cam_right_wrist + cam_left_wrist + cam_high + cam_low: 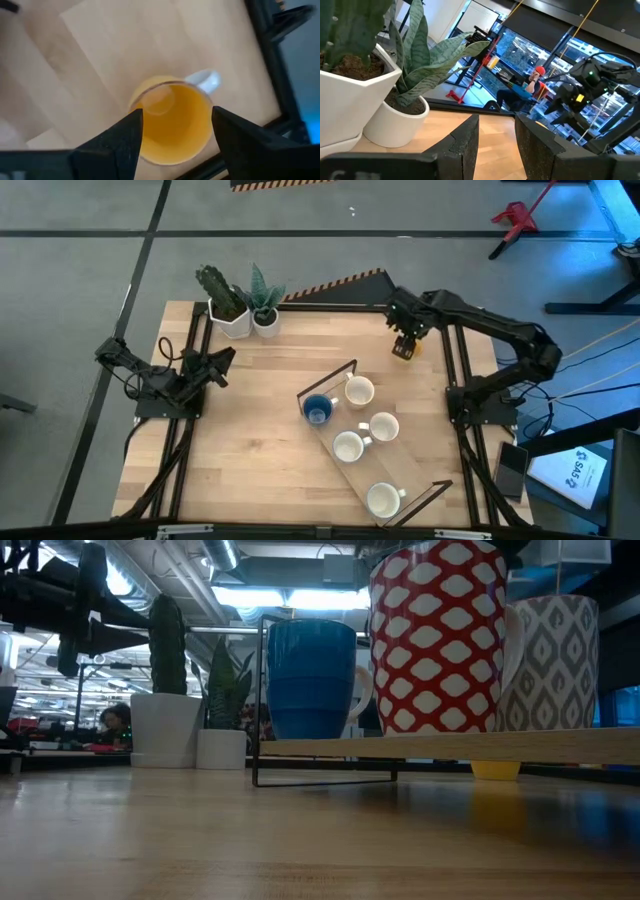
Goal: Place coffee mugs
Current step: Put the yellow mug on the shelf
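My right gripper next lowers one finger inside the orange mug before it closes on the mug's rim. The fingers are above, on either side of the orange mug's whole opening (175, 125).
An orange mug (172, 122) with a white handle (207, 80) stands upright on the table's far right part (405, 350). My right gripper (177, 117) hangs over it, pointing down and open, one finger on either side of the rim; it shows in the high view too (404, 332). A slanting wooden rack (400, 465) holds several mugs: a blue one (318, 410) and white-lined ones (358, 391) (383, 426). In the low view these are blue (310, 680), red-patterned (440, 640) and grey-patterned (555, 660). My left gripper (226, 360) waits level at the left, open (497, 132).
Two white pots with green plants (240, 315) stand at the table's far edge, just ahead of my left gripper (395, 120). The rack's wire end frame (330, 380) rises near the table's middle. Bare wood (260, 450) lies between the left arm and the rack.
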Controlling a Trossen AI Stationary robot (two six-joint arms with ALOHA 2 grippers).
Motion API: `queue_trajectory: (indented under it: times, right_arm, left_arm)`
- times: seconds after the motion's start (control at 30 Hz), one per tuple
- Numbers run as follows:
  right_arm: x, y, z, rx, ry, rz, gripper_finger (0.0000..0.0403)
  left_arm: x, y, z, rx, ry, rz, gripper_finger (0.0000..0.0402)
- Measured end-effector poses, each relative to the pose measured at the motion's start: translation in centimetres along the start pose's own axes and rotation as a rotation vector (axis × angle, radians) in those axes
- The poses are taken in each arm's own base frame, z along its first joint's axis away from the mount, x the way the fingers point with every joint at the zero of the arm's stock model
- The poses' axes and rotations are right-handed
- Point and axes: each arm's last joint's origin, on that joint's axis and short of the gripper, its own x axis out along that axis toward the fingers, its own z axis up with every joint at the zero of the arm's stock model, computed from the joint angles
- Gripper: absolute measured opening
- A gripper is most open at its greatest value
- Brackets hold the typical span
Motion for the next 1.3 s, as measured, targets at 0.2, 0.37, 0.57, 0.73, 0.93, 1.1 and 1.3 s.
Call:
queue_trajectory:
  times: [0.2,0.37,0.57,0.73,0.93,1.1,1.3]
  right_arm:
    - [0.7,0.2,0.2,0.038,0.04,0.022,0.0221]
    - [1.0,0.2,0.3,0.061,0.052,0.017,0.0221]
    - [2.2,0.5,-0.3,0.096,0.083,0.03,0.0221]
    - [4.0,1.0,-0.8,0.115,0.073,0.081,0.0221]
    - [4.4,1.0,-0.9,0.103,0.072,0.062,0.022]
    - [4.4,0.9,-0.9,0.088,0.073,0.045,0.0169]
    - [4.9,0.9,-0.8,0.031,0.09,0.086,0.0017]
  left_arm:
    - [0.0,0.0,0.0,0.0,0.0,0.0,0.0121]
    - [0.0,0.0,0.0,0.0,0.0,0.0,0.0121]
    - [0.0,0.0,0.0,0.0,0.0,0.0,0.0121]
    - [0.0,0.0,0.0,0.001,0.0,0.0,0.0121]
    - [0.0,0.0,0.0,0.001,0.0,0.0,0.0121]
    - [0.0,0.0,0.0,0.004,0.001,0.0,0.0121]
    - [0.0,0.0,0.0,0.005,0.001,0.0,0.0121]
